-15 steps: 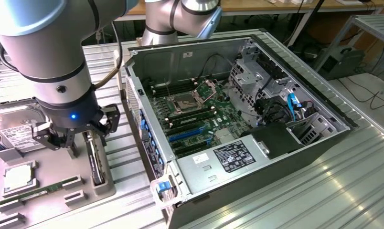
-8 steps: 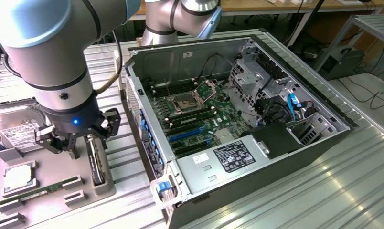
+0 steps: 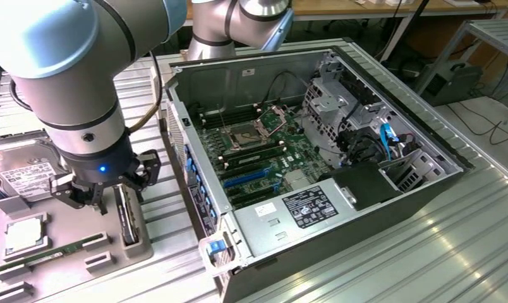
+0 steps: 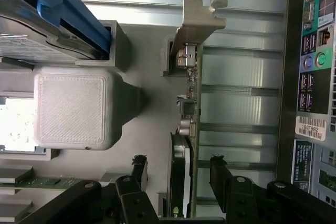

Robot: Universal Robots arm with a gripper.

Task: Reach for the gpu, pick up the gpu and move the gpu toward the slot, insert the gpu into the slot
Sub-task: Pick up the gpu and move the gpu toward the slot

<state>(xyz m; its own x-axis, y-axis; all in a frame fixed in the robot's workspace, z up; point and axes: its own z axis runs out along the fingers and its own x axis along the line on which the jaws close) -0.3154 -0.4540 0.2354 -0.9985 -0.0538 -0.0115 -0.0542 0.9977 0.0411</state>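
Observation:
Bare parts stick up unevenly from the board near the bracket (image 4: 197,22). My gripper should next grab the GPU by its flat black fan cover (image 4: 177,176) to insert the GPU.
The gpu (image 3: 128,219) stands on edge in a grey holder (image 3: 136,243) on the exterior view's left, outside the computer case. My gripper (image 3: 109,192) hovers right above it, open. In the wrist view the gpu (image 4: 185,145) runs between my two black fingers (image 4: 139,170), one on each side with a gap to the card, and its silver end bracket (image 4: 197,22) points away from me. The gripper (image 4: 178,174) holds nothing. The bright-blue slot (image 3: 246,177) lies on the green motherboard (image 3: 266,148) inside the open case, bare.
A silver hard drive (image 3: 24,173), a processor chip (image 3: 22,233) and a green memory stick (image 3: 47,254) sit on the same grey tray. A grey printed block (image 4: 73,108) stands beside the gpu. The case wall (image 3: 191,170) rises between tray and motherboard; its rear ports (image 4: 315,77) are close by.

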